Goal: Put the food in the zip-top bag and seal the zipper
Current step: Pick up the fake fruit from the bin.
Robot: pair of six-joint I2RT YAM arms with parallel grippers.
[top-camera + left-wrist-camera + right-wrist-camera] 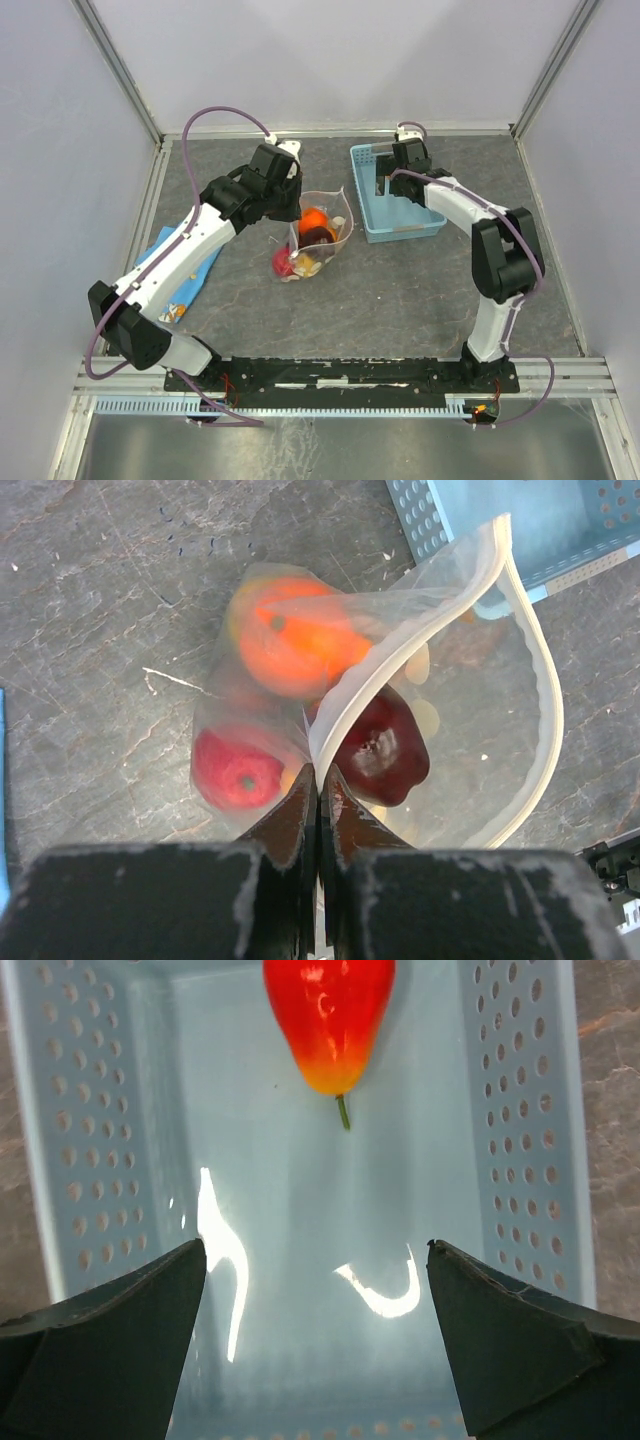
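Observation:
The red-and-yellow pepper-like fruit needs its broad end free to go into the bag, so my right gripper should grab it next across its tapered stem end [334,1063].
The clear zip-top bag [322,225] stands open in mid-table, its whitish zipper [545,695] forming a wide loop. Inside are an orange fruit [295,640], a red fruit [235,770] and a dark maroon fruit [385,745], also seen from above [312,235]. My left gripper [319,780] is shut on the bag's mouth edge and holds it open; it shows in the top view [280,185]. My right gripper [315,1260] is open and empty over the light-blue basket [432,222], above a red-and-yellow pepper-like fruit [328,1020] lying inside it.
The basket [120,1110] has perforated walls and stands right of the bag, almost touching it. A blue cloth [185,270] lies under the left arm at the left. Metal frame rails edge the table.

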